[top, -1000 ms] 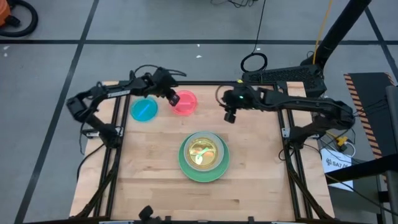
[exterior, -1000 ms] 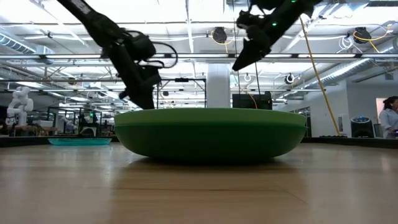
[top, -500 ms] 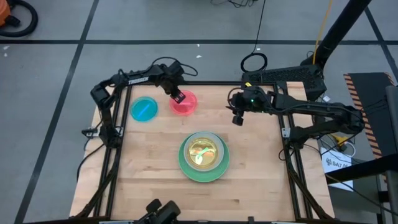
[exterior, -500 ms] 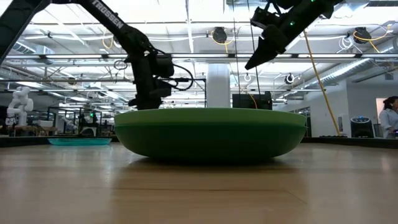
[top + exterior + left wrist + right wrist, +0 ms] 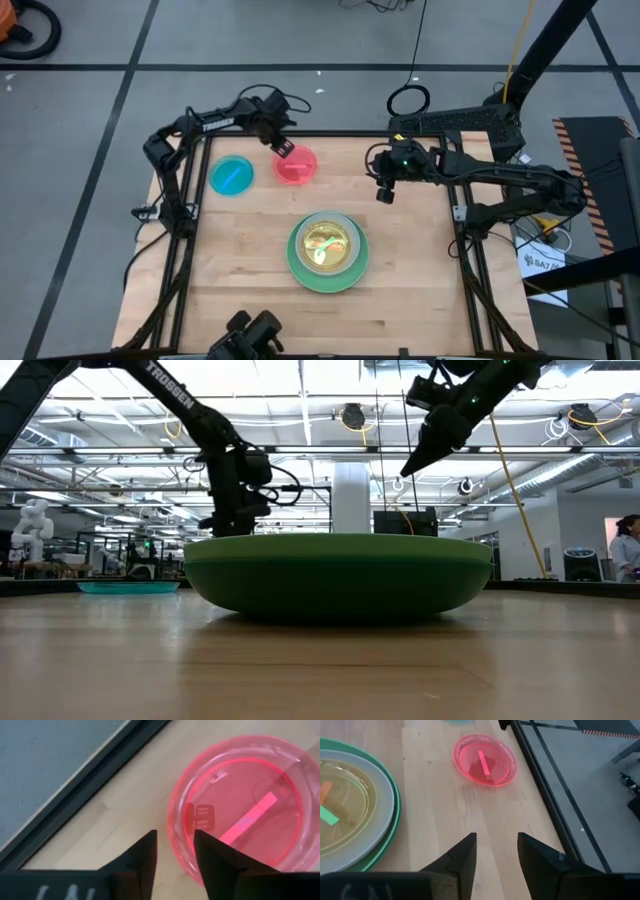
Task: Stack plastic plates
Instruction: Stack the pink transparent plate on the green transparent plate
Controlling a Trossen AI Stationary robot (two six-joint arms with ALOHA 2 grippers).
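My fingers are both above the pink-red plate's rim [image 5: 175,815], so my left gripper has to go down first and then close on the plate's rim.
A small pink-red plate [image 5: 297,166] sits flat on the table's far part, with a small translucent blue plate [image 5: 232,175] to its left. A stack [image 5: 327,250] stands mid-table: green plates at the bottom, a pale plate on them, yellowish translucent small ones on top. My left gripper [image 5: 175,847] is open and points down at the pink-red plate's far-left rim [image 5: 175,815], one finger over the plate's inside and one outside it. In the low view the green stack [image 5: 340,575] hides its fingertips. My right gripper [image 5: 385,194] is open and hovers high, right of the pink-red plate. My left gripper stands over the pink-red plate's far-left rim [image 5: 172,827] from above, one finger [image 5: 215,860] on the inner side and the other [image 5: 145,857] on the outer side. Whether either finger touches the plate, I cannot tell.
The table's black frame rail [image 5: 75,800] runs close behind the left gripper. Bare wood [image 5: 240,290] lies around the stack toward the near edge and both sides. A person [image 5: 627,550] stands far off in the room.
My left arm has swung its elbow toward the far edge. Its gripper has turned from a slant to pointing straight down and has sunk over the pink-red plate's rim. My right gripper has drifted a little toward the table's right edge. No plate has moved.
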